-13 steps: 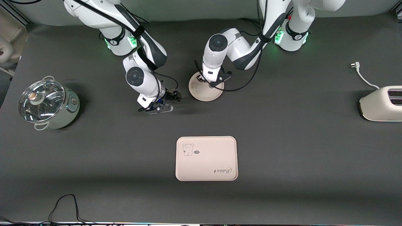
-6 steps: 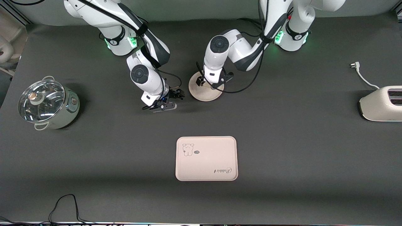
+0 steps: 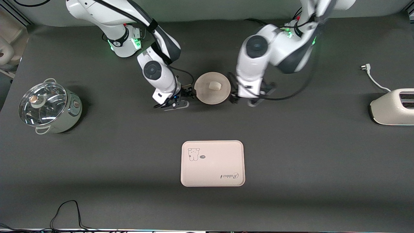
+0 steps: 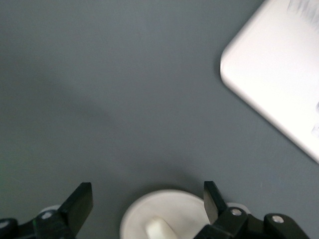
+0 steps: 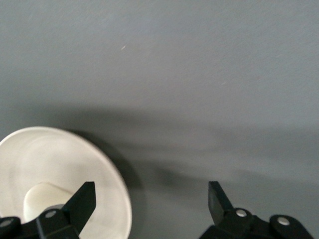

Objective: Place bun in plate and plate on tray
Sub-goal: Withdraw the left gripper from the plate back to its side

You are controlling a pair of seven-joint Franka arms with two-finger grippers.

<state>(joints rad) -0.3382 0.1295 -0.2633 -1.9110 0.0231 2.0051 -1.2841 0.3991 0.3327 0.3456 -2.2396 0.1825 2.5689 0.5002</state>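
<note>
I need to set the plate with its bun on the tray (image 3: 212,171), so I will grab the plate by its rim (image 3: 196,90) next with my right gripper.
The round cream plate (image 3: 204,94) lies on the dark table between the two grippers. The small white bun (image 3: 214,85) lies in it. The cream tray (image 3: 212,171) with the animal drawing lies nearer to the front camera, apart from the plate. My right gripper (image 3: 187,96) is open and empty at the plate's rim on the right arm's side. In the right wrist view, one finger (image 5: 82,201) overlaps the plate (image 5: 75,159) and the bun (image 5: 40,196). My left gripper (image 3: 245,101) is open and empty, over bare table beside the plate. The left wrist view shows the plate (image 4: 174,204), the bun (image 4: 159,228) and the tray (image 4: 279,84).
A pot with a glass lid (image 3: 48,106) stands toward the right arm's end. A white toaster (image 3: 393,106) with its cord and plug (image 3: 367,68) stands toward the left arm's end. A black cable (image 3: 68,210) lies at the edge nearest the front camera.
My left gripper has left the plate and moved up and toward the left arm's end, uncovering the bun in the plate. My right gripper has moved closer to the plate's rim.
</note>
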